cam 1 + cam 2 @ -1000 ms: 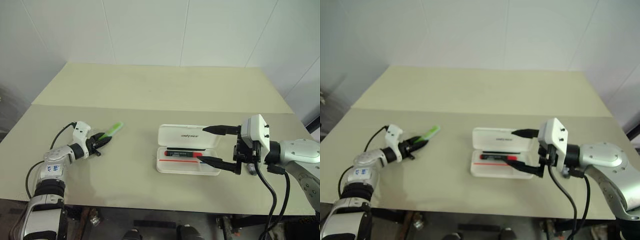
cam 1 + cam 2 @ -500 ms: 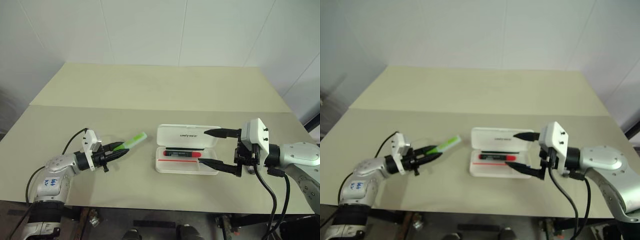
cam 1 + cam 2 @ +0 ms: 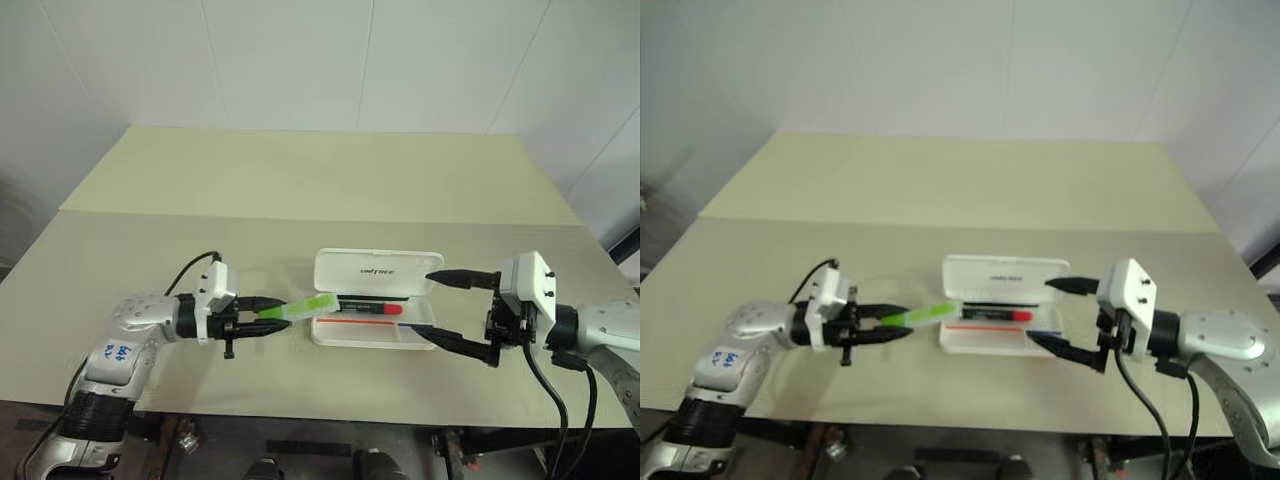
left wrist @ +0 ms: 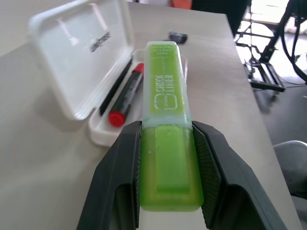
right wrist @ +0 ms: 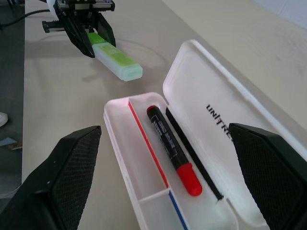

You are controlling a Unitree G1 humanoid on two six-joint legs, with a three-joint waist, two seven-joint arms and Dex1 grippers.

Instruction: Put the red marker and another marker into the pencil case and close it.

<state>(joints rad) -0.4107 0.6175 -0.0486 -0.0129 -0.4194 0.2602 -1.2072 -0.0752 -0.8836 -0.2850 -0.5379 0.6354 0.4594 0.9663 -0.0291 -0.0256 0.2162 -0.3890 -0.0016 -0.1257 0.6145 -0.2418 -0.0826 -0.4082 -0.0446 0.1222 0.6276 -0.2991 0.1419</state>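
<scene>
The green end of the light green highlighter [image 3: 305,306] is short of the pencil case's tray [image 3: 365,332]. The highlighter moves toward the tray in my left gripper, before its release.
The pencil case [image 3: 378,272] lies open mid-table, its lid folded back. The red marker [image 3: 365,309] rests in its tray, red cap toward the right, also seen as the red marker [image 5: 170,143]. My left gripper [image 3: 280,314] is shut on another marker, the light green highlighter [image 3: 305,306], held level just above the table. Its pale body end points at the case's left end. In the left wrist view the highlighter [image 4: 165,120] sits between both fingers [image 4: 127,167]. My right gripper [image 3: 430,305] stands open at the case's right end, holding nothing.
A small dark object [image 4: 177,36] lies on the table beyond the case's far end. The beige table [image 3: 300,190] has a seam across it, and its front edge runs close below both arms. A white wall closes the back.
My left gripper has carried the green highlighter to the right, from the table's left side up to the case's left end. My right gripper has drawn back slightly to the right and stays open.
</scene>
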